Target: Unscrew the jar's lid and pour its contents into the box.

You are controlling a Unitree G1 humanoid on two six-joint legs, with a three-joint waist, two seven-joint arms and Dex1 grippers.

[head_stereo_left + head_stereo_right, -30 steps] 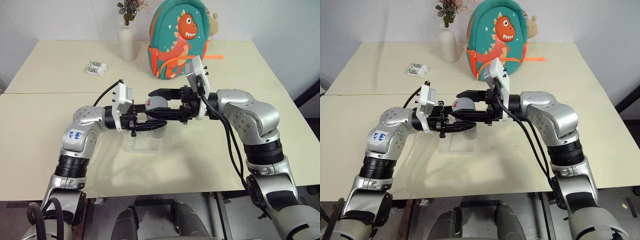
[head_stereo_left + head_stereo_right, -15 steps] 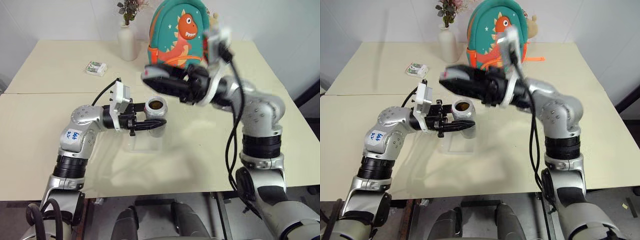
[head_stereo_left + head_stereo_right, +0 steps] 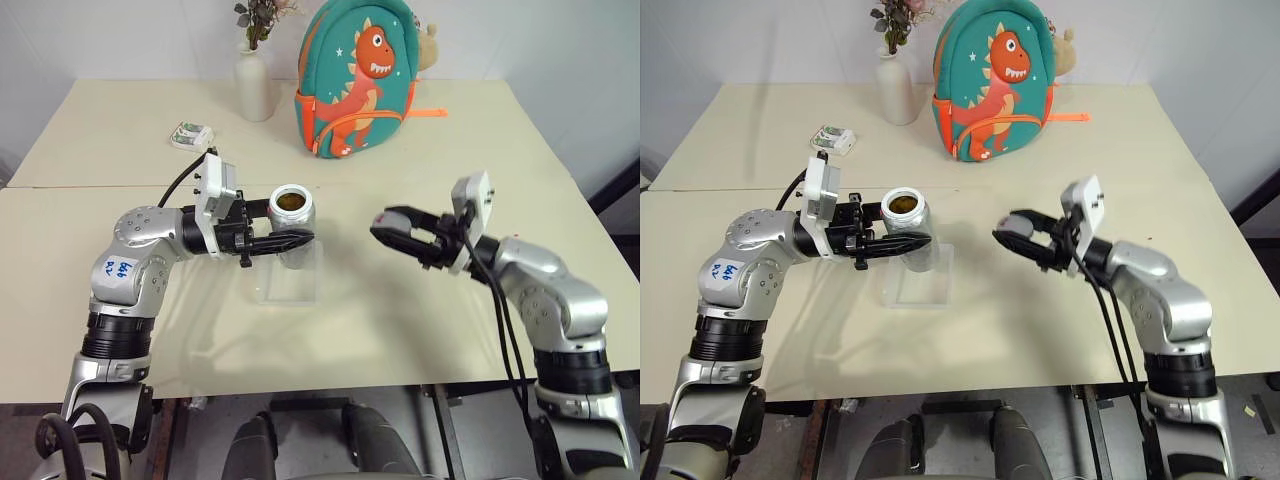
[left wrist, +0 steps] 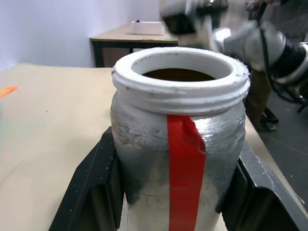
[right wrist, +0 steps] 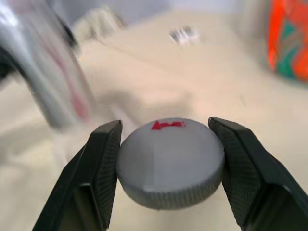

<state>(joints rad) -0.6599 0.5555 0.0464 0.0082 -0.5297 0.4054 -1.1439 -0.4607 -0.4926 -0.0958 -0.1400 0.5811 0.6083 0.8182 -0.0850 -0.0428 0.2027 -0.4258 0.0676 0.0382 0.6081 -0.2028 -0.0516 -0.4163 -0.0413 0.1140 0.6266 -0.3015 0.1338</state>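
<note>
The grey lid [image 5: 171,161] is hanging above the table and would fall if I opened now, so my right gripper should keep holding it and lower it about 5 cm first, then let go.
My left gripper [image 3: 296,240] is shut on the jar [image 3: 293,210], a small silvery jar with a red tape stripe, held upright just above the box [image 3: 289,285]. The jar's mouth is uncovered, and the brown contents [image 4: 178,74] show inside it. In the left wrist view, black fingers [image 4: 98,192] clamp both of the jar's sides. The box is shallow clear plastic and lies on the table right under the jar. My right gripper [image 3: 384,232] is shut on the lid [image 5: 169,166], a round grey cap with a red mark, held level well to the right of the jar.
A dinosaur backpack [image 3: 356,75] and a white vase [image 3: 253,86] stand at the back of the table [image 3: 400,330]. A small white-and-green packet [image 3: 192,136] lies at the back left.
The lid has come off the jar. My right gripper carried it up, then down and to the right. The left gripper, with the jar, has shifted slightly left.
</note>
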